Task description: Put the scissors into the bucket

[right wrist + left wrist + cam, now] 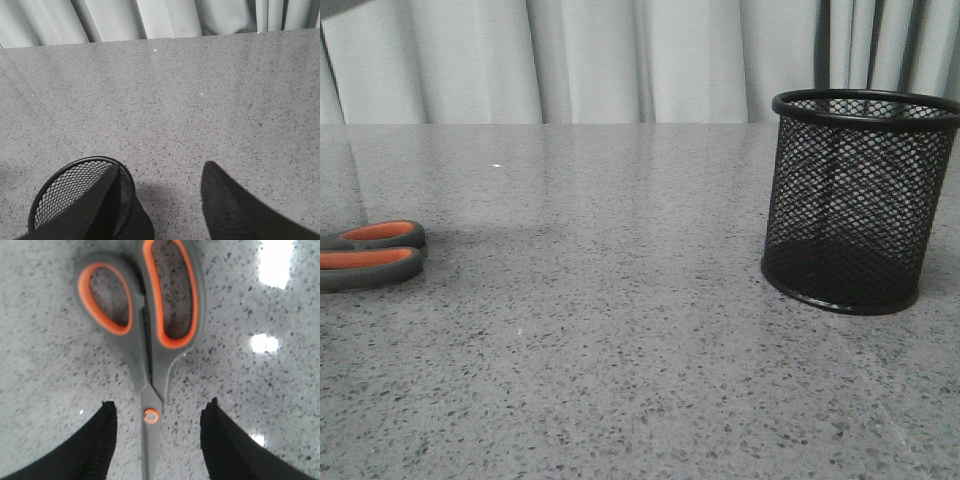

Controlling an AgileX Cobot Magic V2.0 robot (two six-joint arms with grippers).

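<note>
My left gripper needs to go lower before it closes on the scissors. Its fingers are still above the scissors' grey stems in the left wrist view.
The scissors (370, 255) lie flat at the table's left edge, only the grey, orange-lined handle loops showing in the front view. In the left wrist view the scissors (150, 340) lie closed on the table, pivot screw between the fingers. My left gripper (158, 412) is open, its fingers either side of the pivot and apart from it. The black mesh bucket (858, 200) stands upright and empty at the right. My right gripper (160, 172) is open above the table, one finger in front of the bucket (65, 190) rim. Only a bit of my left gripper shows in the front view, at the top left corner.
The grey speckled table (620, 350) runs back to pale curtains (620, 60). Bright light reflections (265, 342) lie on the table beside the scissors.
</note>
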